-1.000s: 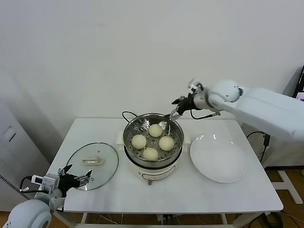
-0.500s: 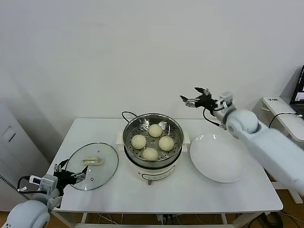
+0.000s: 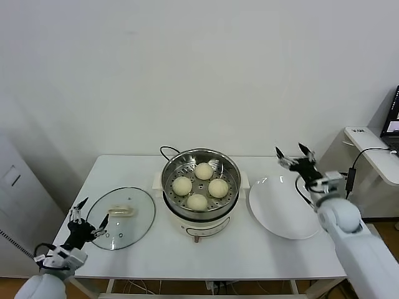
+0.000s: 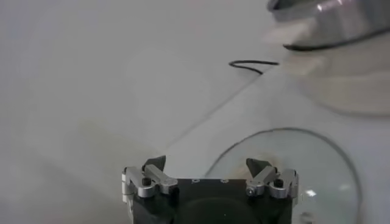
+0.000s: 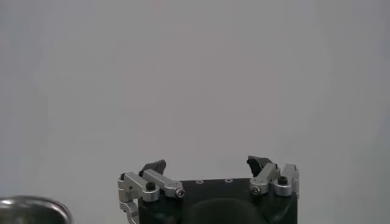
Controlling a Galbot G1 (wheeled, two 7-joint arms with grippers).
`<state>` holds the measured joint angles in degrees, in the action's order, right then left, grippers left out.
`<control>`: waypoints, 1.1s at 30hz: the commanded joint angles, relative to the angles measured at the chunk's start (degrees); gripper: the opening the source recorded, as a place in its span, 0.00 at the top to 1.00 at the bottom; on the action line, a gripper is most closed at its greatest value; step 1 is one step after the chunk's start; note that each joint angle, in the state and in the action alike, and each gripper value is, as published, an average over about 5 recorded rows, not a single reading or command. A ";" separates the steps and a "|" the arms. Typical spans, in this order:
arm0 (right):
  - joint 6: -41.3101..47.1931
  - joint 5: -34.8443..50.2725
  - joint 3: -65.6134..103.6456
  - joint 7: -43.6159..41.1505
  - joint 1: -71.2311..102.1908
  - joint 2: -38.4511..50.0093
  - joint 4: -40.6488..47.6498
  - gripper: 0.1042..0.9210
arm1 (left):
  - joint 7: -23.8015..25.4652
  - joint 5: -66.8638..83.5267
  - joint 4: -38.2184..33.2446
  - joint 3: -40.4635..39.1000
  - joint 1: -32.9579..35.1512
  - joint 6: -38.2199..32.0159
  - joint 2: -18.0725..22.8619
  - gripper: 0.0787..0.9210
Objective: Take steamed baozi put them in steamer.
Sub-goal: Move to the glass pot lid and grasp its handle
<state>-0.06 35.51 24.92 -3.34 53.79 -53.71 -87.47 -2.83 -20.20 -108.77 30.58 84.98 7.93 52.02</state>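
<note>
The left gripper grabs the glass lid by its narrow cream handle [image 3: 121, 212] next, since the lid spreads wide and flat on the tabletop.
The steamer [image 3: 199, 156], a shiny steel basket on a white cooker base, stands mid-table. Several pale baozi lie on its perforated floor, among them one at the back [image 3: 204, 170], one on the left [image 3: 182, 185] and one at the front [image 3: 197, 202]. My right gripper [image 3: 291, 151] [image 5: 206, 164] is open and empty. It is raised over the far edge of the white plate [image 3: 285, 212], right of the steamer. My left gripper [image 3: 86, 219] [image 4: 205, 164], also open and empty, is low at the table's front left, just beside the glass lid [image 3: 124, 224] [image 4: 329, 176].
The glass lid with its cream handle [image 3: 120, 212] lies flat, left of the steamer. A black cord [image 3: 167, 149] [image 4: 253, 64] runs behind the cooker. The white table [image 3: 249, 249] ends close to the left gripper. A white wall stands behind.
My right arm has swung from the steamer's far rim out to the right and down beside the plate. The left gripper drew back a little toward the table's front-left corner.
</note>
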 commanded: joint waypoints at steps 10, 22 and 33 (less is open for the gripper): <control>-3.92 -8.60 12.77 -2.50 11.48 -10.90 1.71 0.12 | -7.75 -52.51 20.39 -0.84 -7.91 -19.68 12.40 0.12; -4.98 -10.59 13.92 -4.62 12.59 -12.39 3.41 0.12 | -9.61 -56.40 28.08 -0.72 -16.13 -19.15 15.52 0.12; -5.16 -10.97 14.19 -5.72 12.70 -12.40 3.65 0.12 | -10.00 -57.59 31.42 -0.81 -19.95 -17.91 17.18 0.12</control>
<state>-4.96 25.22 38.35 -8.45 65.73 -65.45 -84.18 -11.97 -73.88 -81.98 29.85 69.36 -9.66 67.35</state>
